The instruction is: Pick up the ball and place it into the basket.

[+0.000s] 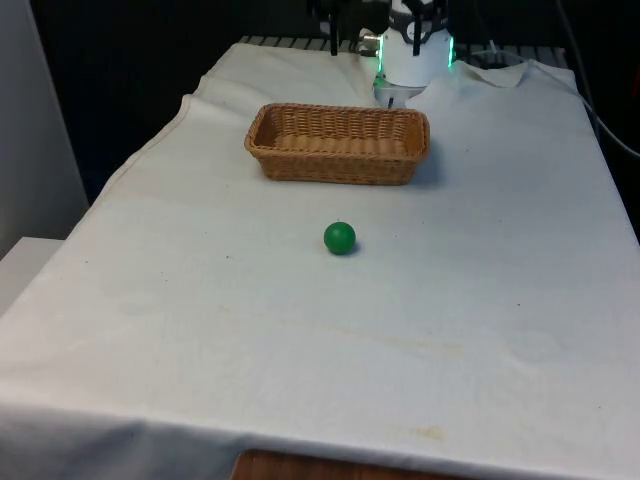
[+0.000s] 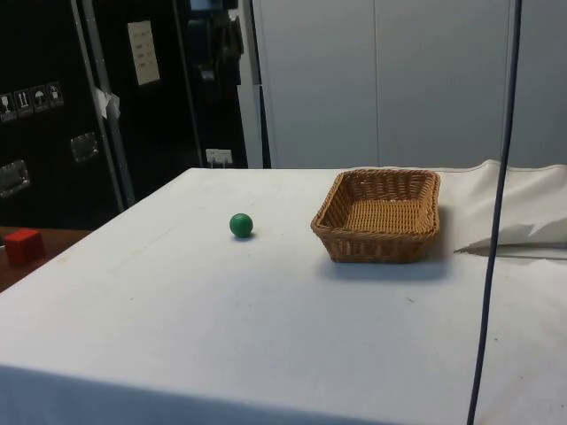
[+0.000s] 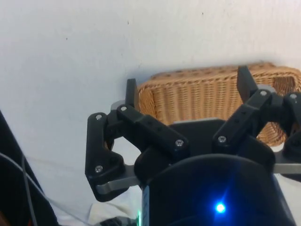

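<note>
I should next grab the green ball (image 1: 340,238) by its round sides with my gripper, so that I can place it into the wicker basket (image 1: 338,143).
A small green ball (image 1: 340,238) lies on the white cloth, a little in front of the wicker basket (image 1: 338,143). The side view shows the same ball (image 2: 241,225) to the left of the basket (image 2: 381,214), apart from it. The basket holds nothing. In the wrist view my gripper (image 3: 188,87) is open, its two black fingers spread wide, and it hangs high above the table with the basket (image 3: 211,99) seen between the fingertips. Nothing is held between them.
A red block (image 2: 24,245) sits on a lower surface off the table's edge in the side view. A black cable (image 2: 496,212) hangs down at the right of that view. Folded cloth (image 2: 523,217) lies behind the basket.
</note>
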